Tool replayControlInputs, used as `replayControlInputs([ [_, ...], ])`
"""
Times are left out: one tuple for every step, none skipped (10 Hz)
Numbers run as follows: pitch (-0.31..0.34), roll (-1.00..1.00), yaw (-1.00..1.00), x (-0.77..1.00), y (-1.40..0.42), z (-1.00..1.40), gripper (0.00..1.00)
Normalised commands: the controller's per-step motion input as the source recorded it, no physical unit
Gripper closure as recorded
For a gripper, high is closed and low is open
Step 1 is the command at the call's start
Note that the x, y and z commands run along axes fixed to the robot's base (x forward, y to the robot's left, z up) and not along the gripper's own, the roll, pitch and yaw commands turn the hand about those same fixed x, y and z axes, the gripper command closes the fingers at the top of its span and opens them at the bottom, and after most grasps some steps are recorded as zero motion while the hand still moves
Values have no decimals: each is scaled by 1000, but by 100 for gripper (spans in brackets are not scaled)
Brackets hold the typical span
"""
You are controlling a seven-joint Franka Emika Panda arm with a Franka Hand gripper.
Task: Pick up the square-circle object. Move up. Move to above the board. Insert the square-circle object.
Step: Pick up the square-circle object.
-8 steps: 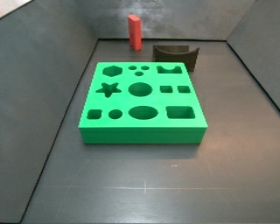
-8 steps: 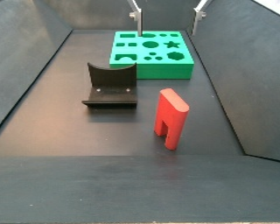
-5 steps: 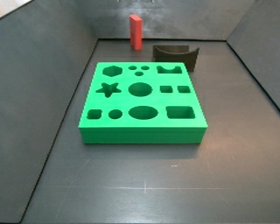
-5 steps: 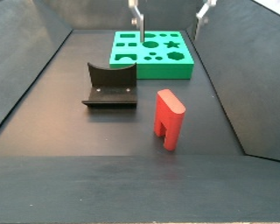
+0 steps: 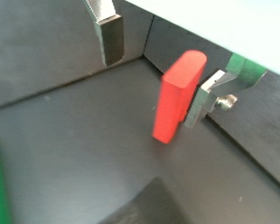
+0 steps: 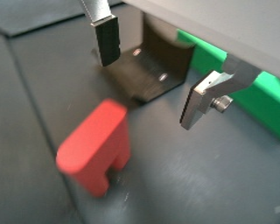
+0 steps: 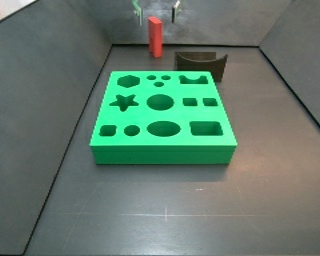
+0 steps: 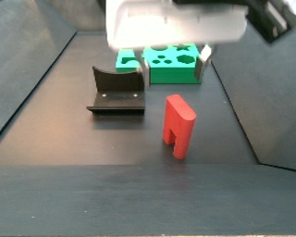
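Note:
My gripper grabs the red peg by its upper end (image 7: 155, 21) (image 5: 187, 68) next, which leaves the peg's lower end free to enter the green board.
The square-circle peg (image 7: 155, 37) is a red arch-shaped block with two legs, standing upright on the dark floor at the far end, behind the board. It also shows in a side view (image 8: 179, 125) and in both wrist views (image 5: 178, 94) (image 6: 95, 147). My gripper (image 7: 156, 10) hangs open just above the peg's top, one finger to each side. In a wrist view the peg stands close to one silver finger (image 5: 208, 91), with the other finger (image 5: 111, 38) well apart. Nothing is held. The board (image 7: 163, 115) is a bright green slab with several cut-out holes, lying flat in mid-floor.
The dark fixture (image 7: 200, 65) stands between the peg and the board, also seen in a side view (image 8: 116, 90) and a wrist view (image 6: 149, 72). Grey walls enclose the floor on three sides. The gripper body (image 8: 176, 20) hides part of the board (image 8: 178, 61).
The gripper has come down over the red peg, and its fingers now show at the peg's top. The peg, the board and the fixture have not moved.

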Motion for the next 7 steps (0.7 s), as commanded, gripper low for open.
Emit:
replayControlInputs([
  [0,86,454,0,637,-497,0],
  [0,93,426,0,606,-457,0],
  [0,73,337,0,457,-380,0],
  [0,0,160,43,114,-229,0],
  [0,-14,0,0,0,-43,0],
  [-7,-20,0,0,0,0,0],
  [-67,-50,0,0,0,-37,0],
])
